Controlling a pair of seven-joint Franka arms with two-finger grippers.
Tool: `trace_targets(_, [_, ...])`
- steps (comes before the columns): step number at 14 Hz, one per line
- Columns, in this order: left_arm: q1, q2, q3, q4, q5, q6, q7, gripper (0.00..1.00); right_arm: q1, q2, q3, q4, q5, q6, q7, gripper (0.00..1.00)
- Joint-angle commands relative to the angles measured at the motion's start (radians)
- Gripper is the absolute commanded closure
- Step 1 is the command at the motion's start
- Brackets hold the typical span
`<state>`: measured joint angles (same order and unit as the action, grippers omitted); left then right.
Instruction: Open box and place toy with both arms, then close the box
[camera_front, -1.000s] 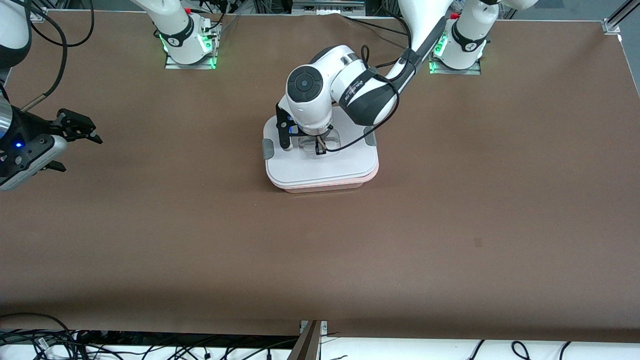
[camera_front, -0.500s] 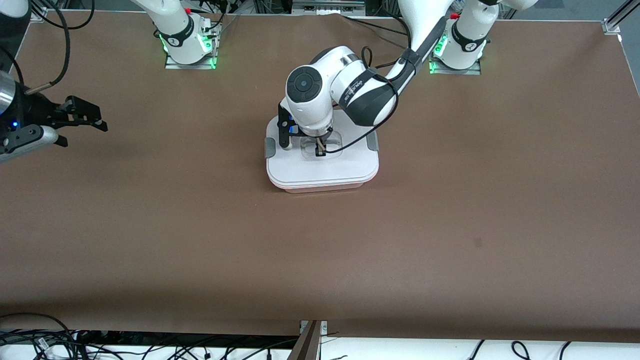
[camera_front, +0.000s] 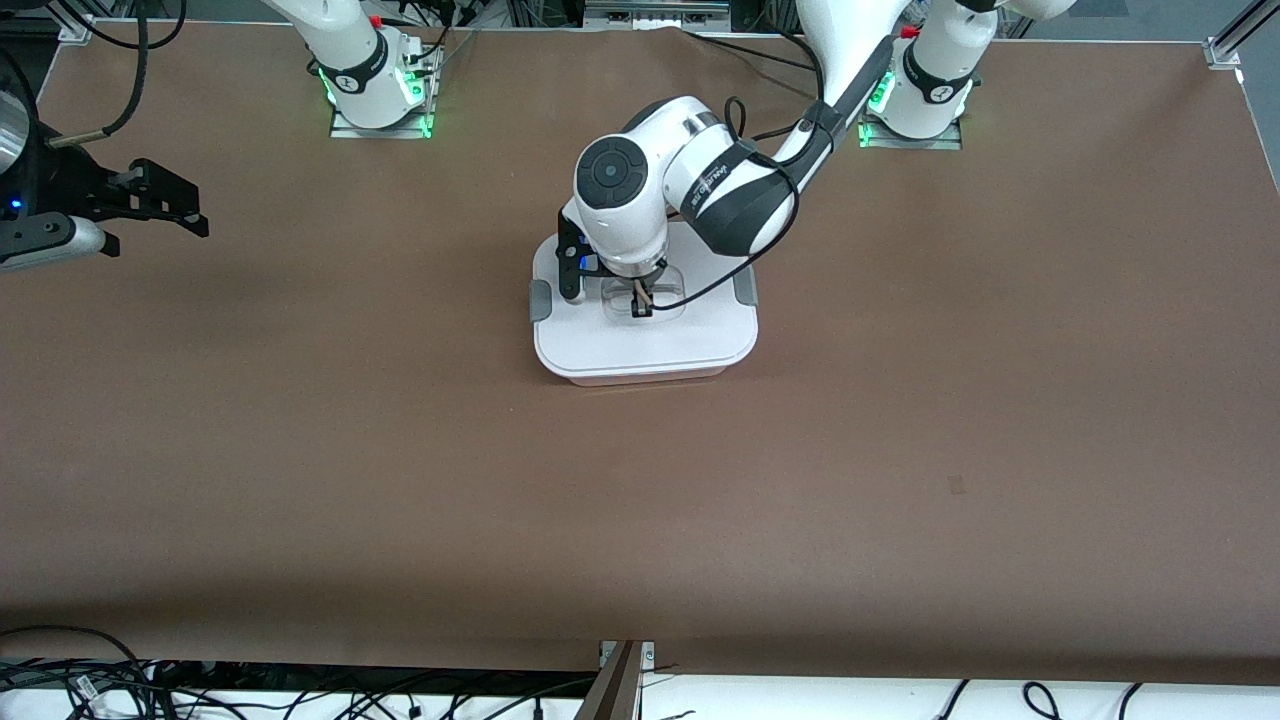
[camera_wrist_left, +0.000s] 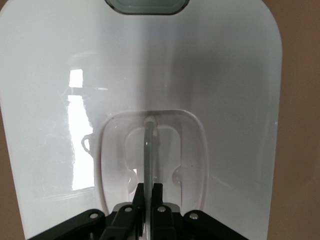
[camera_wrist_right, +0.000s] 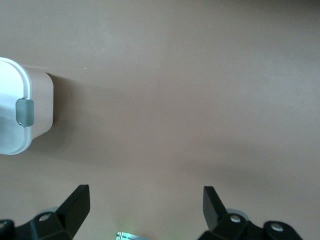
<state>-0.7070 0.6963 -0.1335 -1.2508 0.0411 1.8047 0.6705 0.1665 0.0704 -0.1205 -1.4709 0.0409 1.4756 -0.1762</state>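
Note:
My left gripper is ready to open, because the white lid's edge (camera_front: 648, 367) lies flat on the tub (camera_front: 648, 380) and the lid would stay there.
The box (camera_front: 645, 345) sits mid-table, its white lid lying flat on the tub with a grey clip (camera_front: 539, 300) on each side. My left gripper (camera_front: 640, 300) points straight down over the lid and is shut on the clear handle (camera_wrist_left: 150, 145) in the lid's recess. The left wrist view shows the left gripper (camera_wrist_left: 149, 187) pinching that thin handle, with the white lid (camera_wrist_left: 215, 75) all around it. My right gripper (camera_front: 198, 212) hangs open and empty over bare table at the right arm's end. The right wrist view shows the right gripper (camera_wrist_right: 145, 195) with the box's corner (camera_wrist_right: 42, 100) beside it. The toy is out of view.
The two arm bases (camera_front: 380, 100) (camera_front: 925, 95) stand on green-lit plates along the table's edge farthest from the front camera. A black cable (camera_front: 700, 285) from the left wrist loops over the lid. Loose cables (camera_front: 80, 690) lie below the table's near edge.
The lid has shifted a little on the tub, and the pink rim that showed beneath it is now covered. The right gripper has drawn back toward its base's edge of the table.

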Motion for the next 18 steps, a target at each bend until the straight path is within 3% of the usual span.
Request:
trace_targets(1, [0.004, 0.037, 0.002, 0.033, 0.02, 0.019, 0.011, 1.0, -0.01, -0.008, 0.016, 0.009, -0.019, -0.017, 0.017, 0.0])
trace_targets(5, [0.003, 0.034, 0.002, 0.033, 0.017, 0.016, -0.02, 1.0, -0.01, 0.011, 0.012, -0.006, -0.022, -0.005, 0.021, 0.0])
trace_targets(6, [0.004, 0.031, 0.002, 0.033, 0.014, 0.013, -0.038, 0.77, -0.01, 0.011, 0.012, -0.014, -0.021, -0.006, 0.023, 0.0])
trace_targets(7, [0.009, 0.028, 0.0, 0.036, 0.01, 0.007, -0.055, 0.01, -0.009, 0.003, 0.012, -0.031, -0.022, -0.005, 0.038, 0.0])
trace_targets(10, [0.046, 0.012, -0.009, 0.048, -0.009, 0.004, -0.101, 0.0, -0.007, -0.023, 0.03, -0.097, -0.025, 0.023, 0.072, 0.0])
trace_targets(14, [0.061, 0.006, 0.021, 0.198, -0.069, -0.129, -0.198, 0.0, -0.01, -0.014, 0.019, -0.057, -0.024, 0.029, 0.061, 0.0])
trace_targets(18, [0.063, 0.005, 0.199, 0.206, -0.067, -0.147, -0.302, 0.0, -0.012, 0.005, 0.021, -0.057, -0.042, 0.049, 0.067, 0.0])
